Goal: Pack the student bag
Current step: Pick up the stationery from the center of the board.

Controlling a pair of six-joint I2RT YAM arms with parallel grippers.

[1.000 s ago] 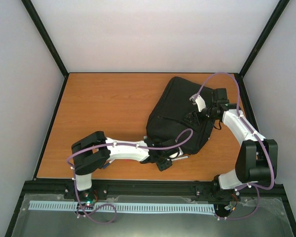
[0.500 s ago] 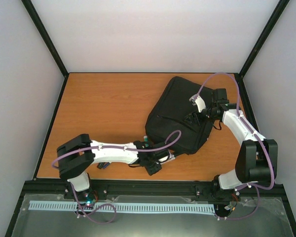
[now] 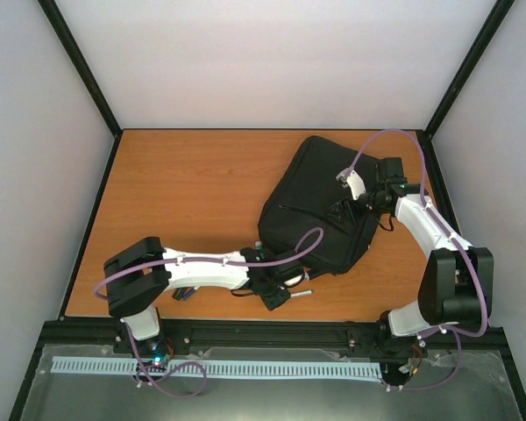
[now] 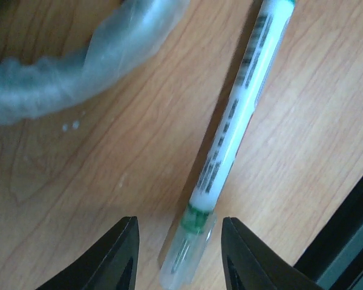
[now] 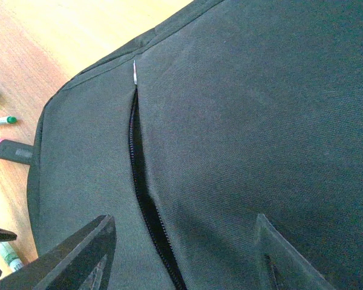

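My left gripper should next grab the white pen (image 4: 242,109) by its clear-end with the cap (image 4: 192,231), so the pen's long body stays free to go into the bag.
The student bag (image 3: 320,206), a large black backpack, lies at the table's middle right. Its front zip (image 5: 139,181) stands partly apart as a dark slit. My right gripper (image 5: 181,260) hovers open just over the bag's fabric, one finger on each side of the slit, and it shows on the bag in the top view (image 3: 349,209). My left gripper (image 3: 282,294) is low at the bag's near edge. A white pen (image 4: 242,109) with a green band and a clear cap lies on the wood, its capped end between the open left gripper's (image 4: 176,248) fingers, touching neither.
Left of the bag, the right wrist view shows a green-capped pen (image 5: 1,121), a pink marker (image 5: 6,150) and a green-tipped item (image 5: 9,255). The bag's plastic-wrapped handle (image 4: 78,72) curves over the wood. The table's black front rail (image 4: 345,241) runs close to the pen.
My left arm has drawn back to the left along the near edge, away from the bag. Its jaws have widened, and the pen now lies loose on the table. The right arm has stayed put.
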